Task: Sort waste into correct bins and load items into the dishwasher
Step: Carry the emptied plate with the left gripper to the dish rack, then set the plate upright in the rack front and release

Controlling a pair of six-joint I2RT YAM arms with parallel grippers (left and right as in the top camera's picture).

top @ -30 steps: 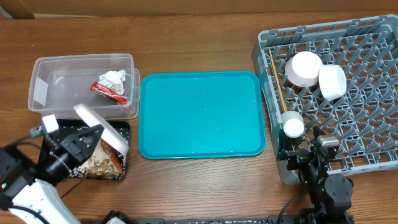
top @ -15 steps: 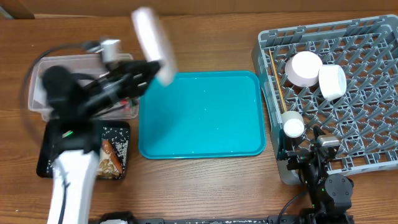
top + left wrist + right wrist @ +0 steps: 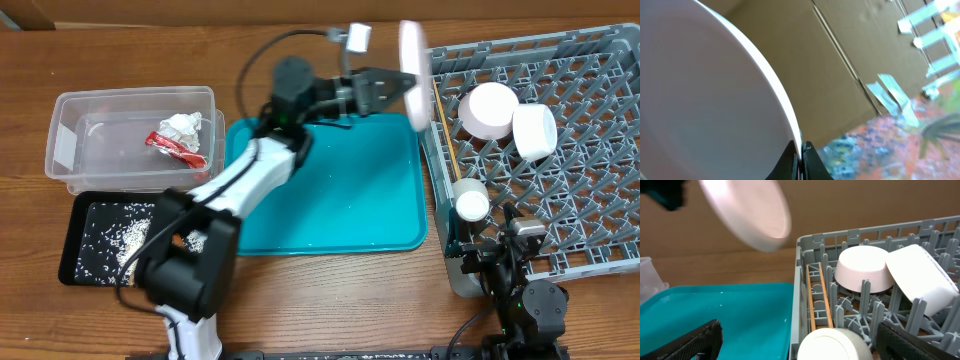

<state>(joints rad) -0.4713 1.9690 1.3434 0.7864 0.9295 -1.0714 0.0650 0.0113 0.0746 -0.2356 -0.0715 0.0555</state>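
Note:
The plate [image 3: 413, 72] still hangs short of the slots, so it is too early to open my left gripper now: the plate would drop onto the rack's rim or teal tray.
My left gripper [image 3: 398, 88] is shut on the rim of a white plate [image 3: 413, 72], held on edge in the air just above the left rim of the grey dishwasher rack [image 3: 520, 50]. In the left wrist view the plate [image 3: 705, 95] fills the left half, pinched between the shut left gripper [image 3: 801, 146]. Two white bowls [image 3: 488, 110] [image 3: 534, 132], a small cup [image 3: 471, 203] and chopsticks [image 3: 447, 130] lie in the rack. My right gripper [image 3: 495, 250] stands open at the rack's near-left corner, the cup [image 3: 832, 345] between its fingers but untouched.
A clear tub [image 3: 70, 150] at the left holds a red wrapper [image 3: 175, 148] and a white tissue [image 3: 182, 125]. Below it a black tray [image 3: 72, 262] carries rice grains [image 3: 110, 232]. A teal tray [image 3: 320, 190] lies mid-table under my left arm.
My left arm swung the plate from over the black tray up and right, across the teal tray, to the rack's left edge. The right arm has not moved.

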